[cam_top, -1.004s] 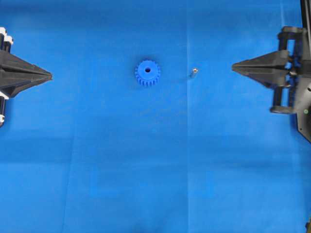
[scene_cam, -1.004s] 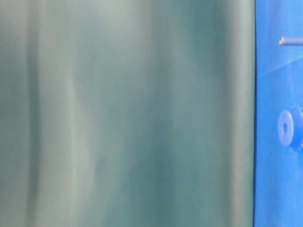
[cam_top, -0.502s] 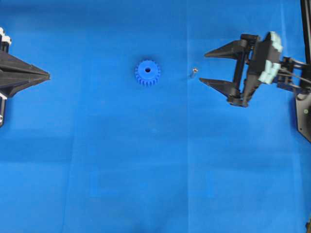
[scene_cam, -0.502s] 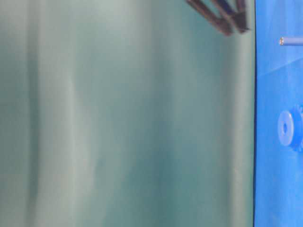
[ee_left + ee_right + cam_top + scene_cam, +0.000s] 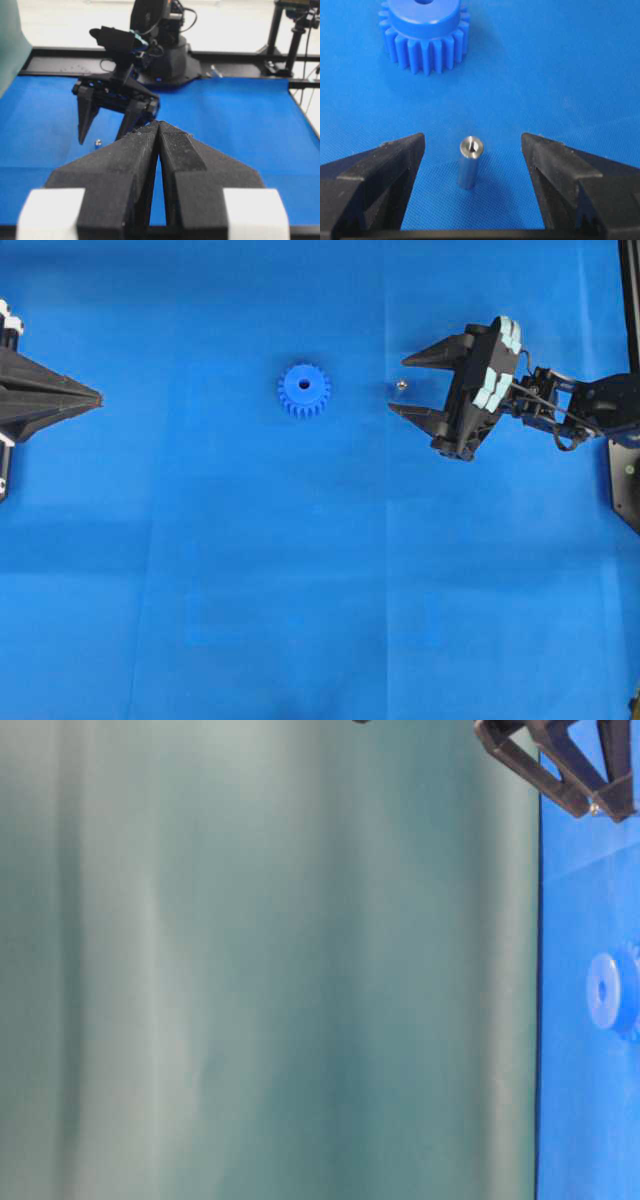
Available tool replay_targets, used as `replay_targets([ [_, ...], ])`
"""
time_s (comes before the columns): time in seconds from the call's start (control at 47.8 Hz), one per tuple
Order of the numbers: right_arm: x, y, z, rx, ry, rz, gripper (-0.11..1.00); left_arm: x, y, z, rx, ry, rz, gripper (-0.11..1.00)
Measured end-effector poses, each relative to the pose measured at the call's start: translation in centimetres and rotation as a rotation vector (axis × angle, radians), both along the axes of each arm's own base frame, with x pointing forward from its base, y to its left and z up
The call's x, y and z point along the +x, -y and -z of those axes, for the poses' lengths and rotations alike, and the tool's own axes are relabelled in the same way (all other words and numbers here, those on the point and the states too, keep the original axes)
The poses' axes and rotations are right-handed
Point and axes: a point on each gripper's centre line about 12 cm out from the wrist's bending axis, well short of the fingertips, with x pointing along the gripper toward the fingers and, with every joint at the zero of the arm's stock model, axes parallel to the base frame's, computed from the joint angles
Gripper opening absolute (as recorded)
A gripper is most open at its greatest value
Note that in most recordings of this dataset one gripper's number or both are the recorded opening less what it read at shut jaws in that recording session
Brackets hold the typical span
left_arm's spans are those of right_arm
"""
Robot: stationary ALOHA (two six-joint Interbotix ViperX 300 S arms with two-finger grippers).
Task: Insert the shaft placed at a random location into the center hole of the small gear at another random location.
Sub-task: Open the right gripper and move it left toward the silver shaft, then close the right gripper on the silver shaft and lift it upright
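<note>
My right gripper grabs the shaft by its upper end (image 5: 401, 385) next, since that leaves the shaft's lower end free to enter the small gear's center hole (image 5: 304, 385).
The small gear (image 5: 304, 390), bright blue with its center hole (image 5: 304, 385) facing up, lies flat on the blue mat. To its right the shaft (image 5: 397, 386), a short silvery pin, stands upright. My right gripper (image 5: 397, 385) is open and straddles the shaft without touching it. In the right wrist view the shaft (image 5: 469, 162) stands between the two black fingers (image 5: 385, 165), with the gear (image 5: 420, 35) beyond it. My left gripper (image 5: 98, 397) is shut and empty at the far left, its tips (image 5: 159, 125) pressed together.
A green backdrop (image 5: 250, 970) fills most of the table-level view, with the gear (image 5: 604, 992) at its right edge. The right arm's base (image 5: 160, 50) and black frame rails stand behind the mat. Blue mat (image 5: 300, 590) stretches below the parts.
My right gripper has opened wide and travelled left, ending with its fingers on either side of the shaft. The gear, shaft and left gripper have stayed put.
</note>
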Motion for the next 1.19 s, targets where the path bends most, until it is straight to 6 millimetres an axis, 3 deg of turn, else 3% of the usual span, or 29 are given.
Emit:
replay_targets([
  [0.23, 0.1, 0.0, 0.0, 0.003, 0.003, 0.003, 0.65, -0.1, -0.3, 0.1, 0.0, -0.003, -0.018, 0.01],
  [0.46, 0.2, 0.0, -0.1, 0.002, 0.004, 0.001, 0.1, -0.2, -0.3, 0.2, 0.0, -0.008, -0.018, 0.01],
  [0.523, 0.1, 0.0, 0.0, 0.005, -0.001, 0.0, 0.03, -0.2, -0.4, 0.2, 0.0, -0.009, -0.02, 0.01],
  [0.879, 0.1, -0.2, -0.5, 0.017, -0.017, -0.007, 0.03, -0.2, -0.5, 0.3, 0.0, -0.014, -0.025, 0.01],
  [1.192, 0.3, -0.6, -5.5, 0.041, 0.002, -0.032, 0.03, -0.2, -0.5, 0.3, 0.0, -0.015, -0.026, 0.01],
])
